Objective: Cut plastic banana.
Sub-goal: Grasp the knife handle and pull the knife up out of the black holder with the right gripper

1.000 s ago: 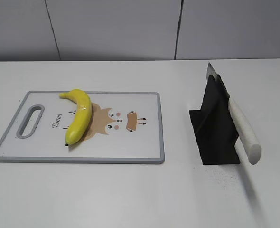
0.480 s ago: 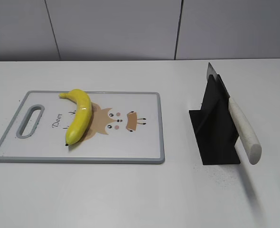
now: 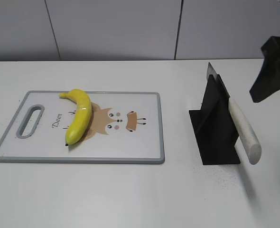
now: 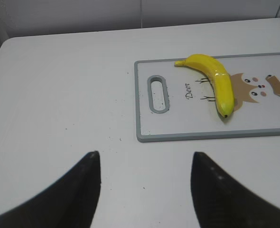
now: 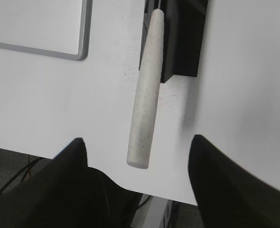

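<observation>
The black stand closes around the knife's blade, so my right gripper needs to grab the knife by its pale handle [image 3: 247, 137] [image 5: 144, 118].
The yellow plastic banana [image 3: 79, 115] lies on the left half of a white cutting board [image 3: 140, 142] with a grey rim; it also shows in the left wrist view [image 4: 216, 80]. A knife with a pale handle [image 3: 244, 130] rests in a black stand [image 3: 216, 128]; the handle also shows in the right wrist view [image 5: 145, 95]. My right gripper [image 5: 137, 145] is open, above the handle's end, and shows as a dark shape at the right edge of the exterior view [image 3: 275, 71]. My left gripper [image 4: 144, 161] is open over bare table near the board's handle end.
The cutting board [image 4: 178, 128] has a handle slot [image 4: 158, 93] and a deer drawing [image 3: 116, 118]. The white table [image 3: 130, 190] ends in a near edge visible in the right wrist view [image 5: 187, 202]. A grey wall stands behind.
My right arm has come into the exterior view at the upper right edge. The banana, board and knife have not moved.
</observation>
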